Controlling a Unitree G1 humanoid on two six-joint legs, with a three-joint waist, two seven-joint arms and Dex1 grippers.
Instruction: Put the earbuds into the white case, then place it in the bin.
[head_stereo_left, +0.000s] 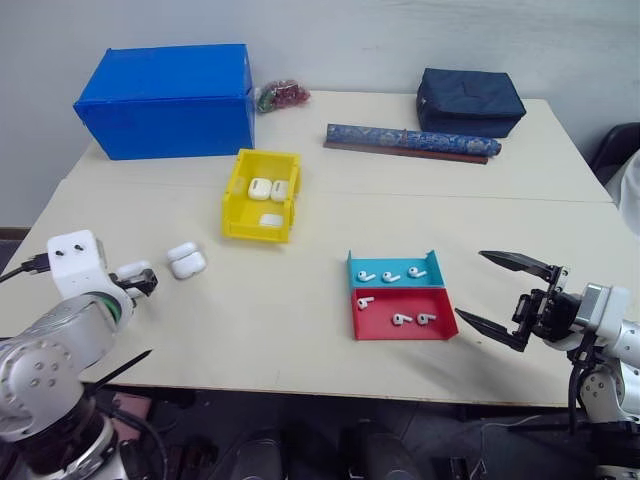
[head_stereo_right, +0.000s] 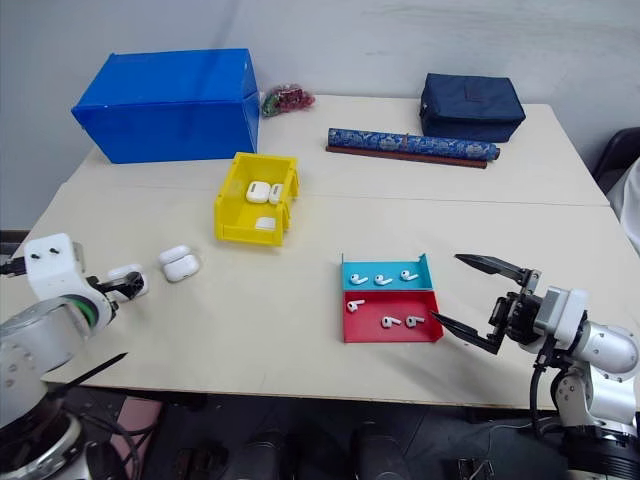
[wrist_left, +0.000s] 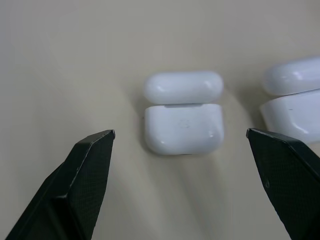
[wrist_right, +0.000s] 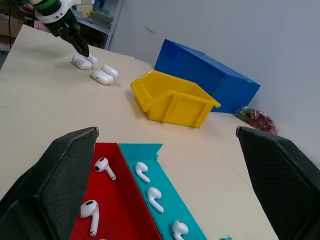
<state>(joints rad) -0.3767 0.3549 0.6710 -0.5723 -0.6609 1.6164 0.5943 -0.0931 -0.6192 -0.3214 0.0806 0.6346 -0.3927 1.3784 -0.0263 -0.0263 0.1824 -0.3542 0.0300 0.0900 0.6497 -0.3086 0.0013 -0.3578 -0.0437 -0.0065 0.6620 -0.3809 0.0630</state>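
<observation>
My left gripper's fingers are still above the white case (head_stereo_left: 133, 270), so it is too early to close. The left gripper lowers first, then closes on the case.
Two white cases lie with lids flipped open at the table's left: one (wrist_left: 183, 127) sits just ahead of my left gripper (wrist_left: 180, 132), centred between its open fingers and untouched, and the other (head_stereo_left: 187, 260) lies beside it. Earbuds rest in two shallow trays: three in the teal one (head_stereo_left: 392, 272) and three in the red one (head_stereo_left: 400, 315). The yellow bin (head_stereo_left: 238, 190) stands mid-table with three white cases inside. My right gripper (head_stereo_left: 470, 284) hovers open and empty, just right of the trays.
A large blue box (head_stereo_left: 165, 100) stands at the back left, with a small bag of red bits (head_stereo_left: 283, 95) beside it. A patterned blue roll (head_stereo_left: 410, 140) and a dark navy pouch (head_stereo_left: 470, 100) lie at the back right.
</observation>
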